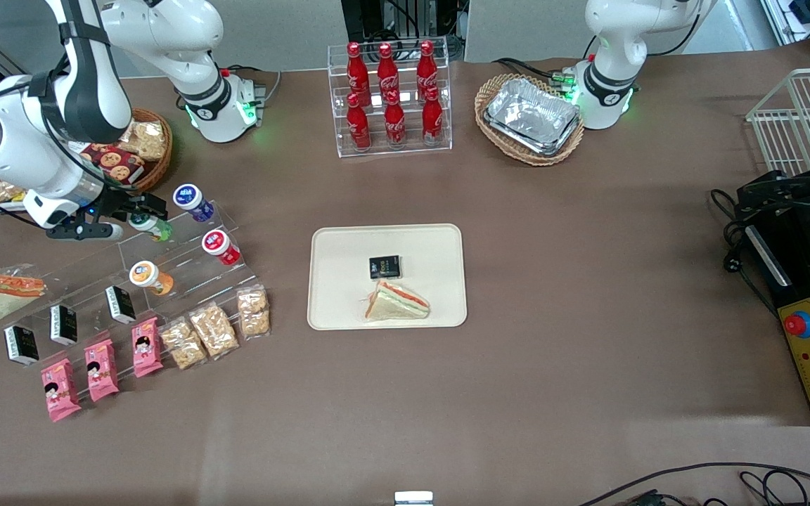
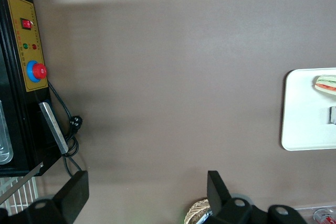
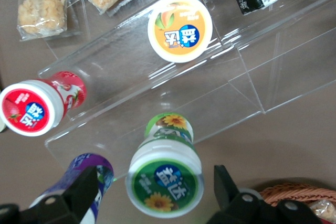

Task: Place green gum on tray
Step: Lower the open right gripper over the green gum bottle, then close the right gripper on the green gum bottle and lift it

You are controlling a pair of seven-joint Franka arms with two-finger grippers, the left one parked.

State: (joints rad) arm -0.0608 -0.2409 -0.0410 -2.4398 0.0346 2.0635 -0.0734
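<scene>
The green gum needs to go on the cream tray, so the robot's right gripper should next grab the bottle by its white-rimmed green cap (image 3: 165, 182).
The green gum (image 1: 150, 225) lies on the upper step of a clear acrylic stand (image 1: 187, 263) at the working arm's end of the table. In the right wrist view its white-rimmed green cap (image 3: 165, 182) faces the camera. My right gripper (image 1: 143, 214) is open and straddles the bottle, with one finger (image 3: 84, 190) and the other finger (image 3: 227, 188) on either side of the cap and a gap on each side. The cream tray (image 1: 338, 309) lies in the middle of the table and holds a small black packet (image 1: 384, 266) and a wrapped sandwich (image 1: 396, 302).
A blue-capped bottle (image 3: 79, 179) lies close beside one finger. A red-capped bottle (image 3: 31, 108) and an orange-capped bottle (image 3: 180, 28) lie on the stand too. Snack packets (image 1: 211, 329) lie nearer the camera. A wicker cookie basket (image 1: 146, 144) stands close to the gripper.
</scene>
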